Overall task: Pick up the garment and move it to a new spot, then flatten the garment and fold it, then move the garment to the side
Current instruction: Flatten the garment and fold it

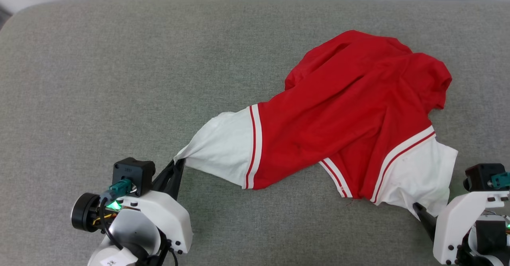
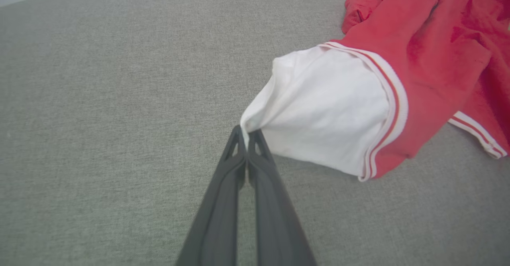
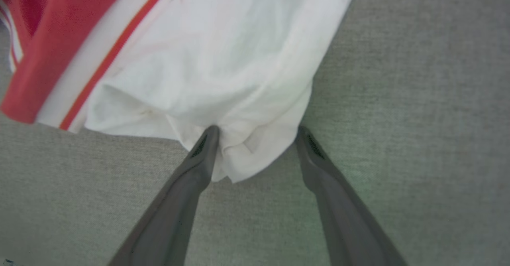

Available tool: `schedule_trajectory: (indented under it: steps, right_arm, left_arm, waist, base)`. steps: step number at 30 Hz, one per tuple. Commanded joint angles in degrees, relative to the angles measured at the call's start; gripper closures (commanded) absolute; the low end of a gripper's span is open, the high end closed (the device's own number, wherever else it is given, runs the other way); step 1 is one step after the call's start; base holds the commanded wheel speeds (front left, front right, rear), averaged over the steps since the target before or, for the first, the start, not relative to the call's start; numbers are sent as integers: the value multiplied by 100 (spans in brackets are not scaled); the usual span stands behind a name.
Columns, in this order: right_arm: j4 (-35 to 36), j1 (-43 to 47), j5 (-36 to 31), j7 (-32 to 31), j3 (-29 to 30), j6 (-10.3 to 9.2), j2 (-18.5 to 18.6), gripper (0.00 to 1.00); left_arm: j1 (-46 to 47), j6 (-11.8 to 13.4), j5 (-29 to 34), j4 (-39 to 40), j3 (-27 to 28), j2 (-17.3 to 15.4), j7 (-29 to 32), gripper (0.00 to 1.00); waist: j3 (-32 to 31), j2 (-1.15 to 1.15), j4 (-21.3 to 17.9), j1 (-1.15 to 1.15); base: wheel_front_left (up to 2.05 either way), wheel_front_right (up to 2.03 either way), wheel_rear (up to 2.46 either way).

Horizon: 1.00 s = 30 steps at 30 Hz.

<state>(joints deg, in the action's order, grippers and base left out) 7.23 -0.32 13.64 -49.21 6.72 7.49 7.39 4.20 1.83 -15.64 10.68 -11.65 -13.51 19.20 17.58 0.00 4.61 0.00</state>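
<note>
My right gripper grabs the jersey's white sleeve by the cuff's hem next, to pick up and spread the jersey.
The garment is a red jersey with white sleeves and red-white stripe trim, lying crumpled on the right half of the grey surface. My left gripper is shut on the tip of the left white sleeve, which is pulled out toward it; in the left wrist view my left gripper pinches the sleeve's corner. My right gripper stands open, its fingers on either side of the lower edge of the right white sleeve. In the head view my right gripper meets that sleeve.
A grey fabric-covered surface spreads under everything, with bare room to the left and front. Its rounded far edge runs along the top against a pale wall.
</note>
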Motion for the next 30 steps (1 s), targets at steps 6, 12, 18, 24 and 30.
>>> schedule_trajectory:
  steps: [6, 12, 18, 24, 30]
  right_arm:
    - [-518, 22, 260, -196, -514, 25, -9, 0]
    - [-951, 82, 434, -168, -569, 11, 165, 100]
    - [-820, -146, 523, 247, -341, -5, 635, 100]
    - [-264, -427, 824, 424, -191, -1, 1153, 100]
    - [192, -868, 1219, 269, 105, -1, 1484, 100]
  left_arm:
    - [112, -28, -7, -74, -52, 16, -20, 100]
    - [59, -48, -66, -249, -73, -10, -55, 100]
    - [-136, 12, -141, -323, 70, -113, -176, 100]
    - [-310, 12, -254, -123, 311, -292, -291, 100]
    - [-370, -179, -569, 410, 572, -563, -177, 100]
  waist:
    - [98, 0, 119, 0]
    - [-69, 0, 131, 0]
    - [-463, 0, -36, 0]
    - [-848, 0, -280, 0]
    - [-1156, 0, -481, 0]
  base:
    - [0, 0, 0]
    - [0, 0, 0]
    - [0, 0, 0]
    - [0, 0, 0]
    - [0, 0, 0]
